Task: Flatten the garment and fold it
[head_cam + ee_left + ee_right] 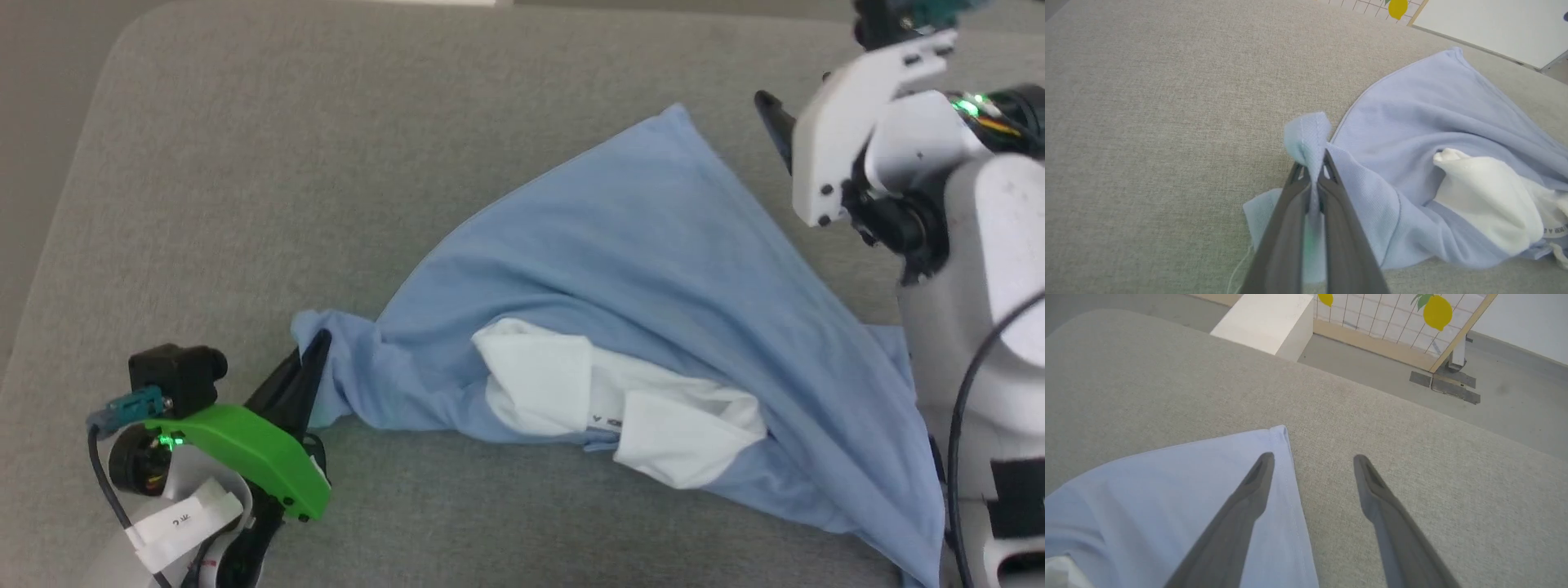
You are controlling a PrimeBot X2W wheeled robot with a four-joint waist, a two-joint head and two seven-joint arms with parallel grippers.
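My right gripper should pick up the garment by its pointed hem corner (676,116) (1280,433) next. The corner lies free on the table, and the garment needs to be flattened.
The garment (653,278), light blue with white patches, lies crumpled on the grey table. One pointed corner reaches toward the far right; a bunched end trails to the left. My left gripper (314,347) is shut on that bunched left end, and the left wrist view shows the garment (1412,134) pinched between the closed fingers (1312,171). My right gripper (1312,459) hovers open above the garment's (1180,486) far pointed corner, one finger over the garment and one over bare table. It holds nothing.
The grey table (326,147) spreads wide to the left and back. Beyond its far edge stand a white box (1267,322) and a wire-grid panel with lemon pictures (1396,322) on the floor.
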